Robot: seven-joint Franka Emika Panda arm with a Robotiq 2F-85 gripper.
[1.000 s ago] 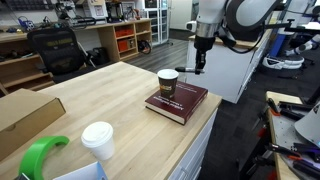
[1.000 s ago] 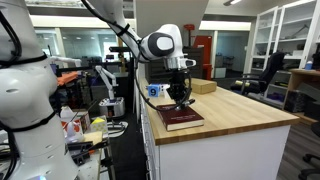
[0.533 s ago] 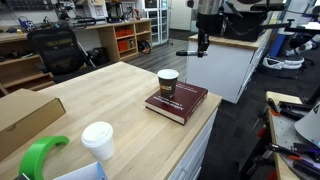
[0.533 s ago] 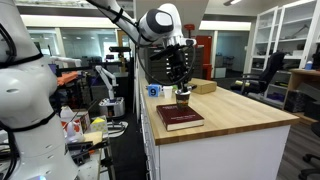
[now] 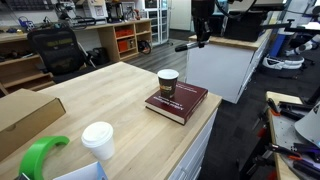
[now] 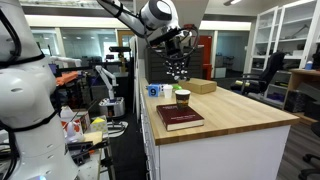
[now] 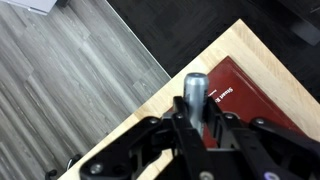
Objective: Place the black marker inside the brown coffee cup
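The black marker (image 5: pixel 185 46) hangs high and sideways and moves toward the cup before my gripper releases it; now it would fall outside the cup, near the table edge.
The brown coffee cup (image 5: pixel 168 83) stands on top of a dark red book (image 5: pixel 178 101) on the wooden table; both also show in an exterior view, cup (image 6: pixel 182 96) and book (image 6: pixel 179 117). My gripper (image 5: pixel 201 40) hangs high above the table, beyond the cup, and is shut on the black marker (image 5: pixel 185 46), which sticks out sideways. In the wrist view the marker (image 7: pixel 194 88) sits end-on between the fingers of the gripper (image 7: pixel 196 118), over the table edge with the book (image 7: pixel 245 85) to the right. The cup is out of the wrist view.
A white cup with a white lid (image 5: pixel 97 140), a green ring-shaped object (image 5: pixel 40 155) and a cardboard box (image 5: pixel 25 115) sit at the near end of the table. A small box (image 6: pixel 203 87) lies behind the cup. The floor drops off beside the table (image 7: pixel 90 70).
My gripper has risen from just above the book and cup to well above them, carrying the marker with it. The cup and book have not moved.
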